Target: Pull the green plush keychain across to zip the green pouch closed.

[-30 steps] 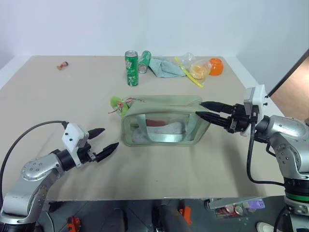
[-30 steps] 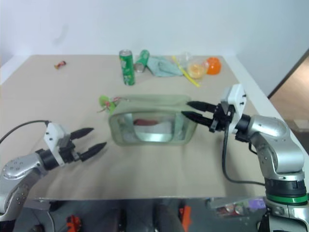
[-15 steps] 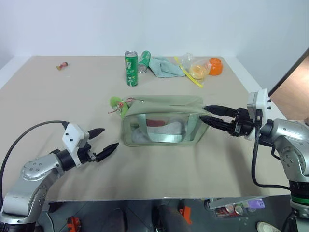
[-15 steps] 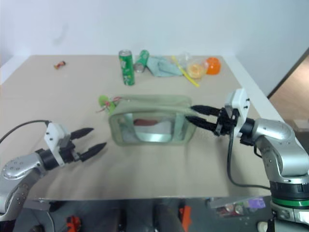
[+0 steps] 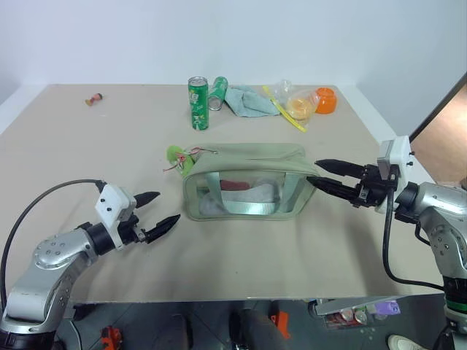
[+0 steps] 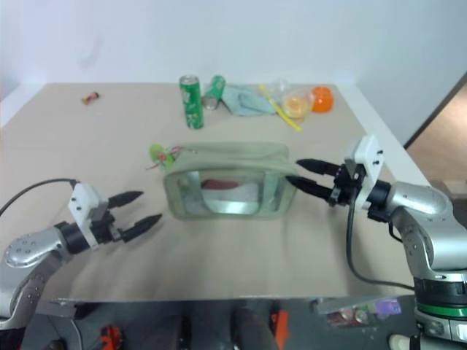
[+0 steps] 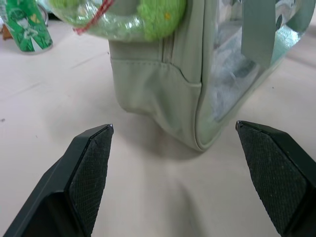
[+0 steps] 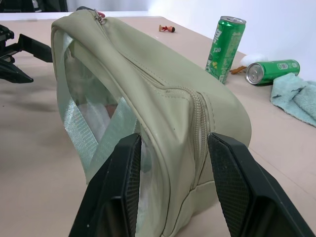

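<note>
The seamed fold (image 5: 310, 177) beside the pouch's zipper end stands out from the pouch's wide body (image 5: 244, 182), so the robot's right gripper will grab the pouch there next.
The green pouch (image 5: 248, 186) stands upright mid-table, its clear side facing me and its zipper running along the top. At its left end the green plush keychain (image 5: 177, 155) with its red cord is up at the pouch's top corner (image 7: 123, 15). My left gripper (image 5: 166, 206) is open, level, a short way left of the pouch and touching nothing. The right gripper (image 5: 314, 171) is open at the pouch's right end, with that end (image 8: 163, 89) in front of its fingers and nothing gripped.
At the back stand an upright green can (image 5: 198, 102), a lying can (image 5: 218, 92), a teal cloth (image 5: 248, 102), a plastic bag (image 5: 299, 102) and an orange bowl (image 5: 326, 100). A small toy (image 5: 95, 98) lies far left. The table's front edge (image 5: 241, 297) is close.
My right gripper has drawn back to the right, off the pouch's right end, and the pouch top has settled. The left gripper has not moved.
</note>
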Controlling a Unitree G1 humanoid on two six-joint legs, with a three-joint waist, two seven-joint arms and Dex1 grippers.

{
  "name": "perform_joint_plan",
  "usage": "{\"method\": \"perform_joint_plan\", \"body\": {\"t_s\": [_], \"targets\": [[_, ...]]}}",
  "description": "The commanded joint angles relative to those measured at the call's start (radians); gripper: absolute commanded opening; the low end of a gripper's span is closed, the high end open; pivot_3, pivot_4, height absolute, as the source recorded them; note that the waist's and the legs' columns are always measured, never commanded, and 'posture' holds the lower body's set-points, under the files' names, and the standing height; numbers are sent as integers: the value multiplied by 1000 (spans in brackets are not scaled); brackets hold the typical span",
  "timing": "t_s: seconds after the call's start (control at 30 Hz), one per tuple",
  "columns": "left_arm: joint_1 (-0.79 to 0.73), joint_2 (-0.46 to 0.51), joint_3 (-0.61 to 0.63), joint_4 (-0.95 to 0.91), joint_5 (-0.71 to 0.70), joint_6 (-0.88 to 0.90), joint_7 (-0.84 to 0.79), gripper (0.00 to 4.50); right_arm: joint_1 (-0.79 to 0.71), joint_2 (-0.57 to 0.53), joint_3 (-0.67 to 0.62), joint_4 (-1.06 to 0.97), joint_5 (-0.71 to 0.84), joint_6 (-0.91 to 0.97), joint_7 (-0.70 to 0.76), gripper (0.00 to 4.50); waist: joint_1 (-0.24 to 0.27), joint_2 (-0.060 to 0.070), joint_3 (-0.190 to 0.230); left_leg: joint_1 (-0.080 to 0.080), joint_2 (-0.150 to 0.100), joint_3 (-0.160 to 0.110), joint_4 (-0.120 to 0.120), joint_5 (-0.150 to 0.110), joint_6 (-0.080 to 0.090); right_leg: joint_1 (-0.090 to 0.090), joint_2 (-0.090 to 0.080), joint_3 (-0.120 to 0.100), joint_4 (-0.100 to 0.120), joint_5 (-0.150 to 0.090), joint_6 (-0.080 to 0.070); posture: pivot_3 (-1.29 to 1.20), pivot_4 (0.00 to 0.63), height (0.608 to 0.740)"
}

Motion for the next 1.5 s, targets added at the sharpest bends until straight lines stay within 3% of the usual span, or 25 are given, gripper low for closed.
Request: {"method": "perform_joint_plan", "body": {"t_s": [0.03, 0.2, 0.43, 0.63, 0.9, 1.2, 1.5], "targets": [[-22, -7, 35, -16, -34, 7, 21, 4123, -5, 6, -7, -25, 13, -6, 5, 1614, 0, 0, 0, 0, 0, 0, 0, 0, 0, 0, 0, 0, 0, 0, 0, 0, 150, 740], [-27, -15, 70, -18, -67, 29, 58, 4123, -11, 15, 3, -25, 10, -4, 5, 50, 0, 0, 0, 0, 1, 0, 0, 0, 0, 0, 0, 0, 0, 0, 0, 0, 150, 740], [-116, -46, 134, 56, -95, 51, 160, 4123, -16, 12, 8, -15, -2, -19, 10, 50, 0, 0, 0, 0, 0, 0, 0, 0, 0, 0, 0, 0, 0, 0, 0, 0, 150, 740], [-269, -26, 85, 194, -33, -12, 122, 4123, -24, 12, 16, -2, -18, -37, 19, 50, 0, 0, 0, 0, 0, 0, 0, 0, 0, 1, 1, -1, 0, 0, 0, 0, 150, 740], [-485, -26, -12, 371, -35, -16, -50, 4123, -19, 19, 16, 3, -38, -72, 18, 50, -1, 0, 0, -1, -1, 1, 0, 0, 0, 1, 1, -1, 0, 0, 0, 0, 150, 740], [-599, -28, -53, 544, -4, -45, -183, 4123, 2, 19, 1, 16, -49, -105, 23, 50, 0, 0, 0, -1, -1, 1, 1, 0, 0, 1, 1, -2, 0, 0, 0, 0, 150, 740], [-671, -34, -59, 621, 0, -80, -264, 1221, 23, 12, -5, 22, -49, -128, 28, 0, 0, 0, 0, -1, -2, 0, 1, 0, 0, 1, 1, -2, 0, 0, 1, 0, 150, 740]]}}
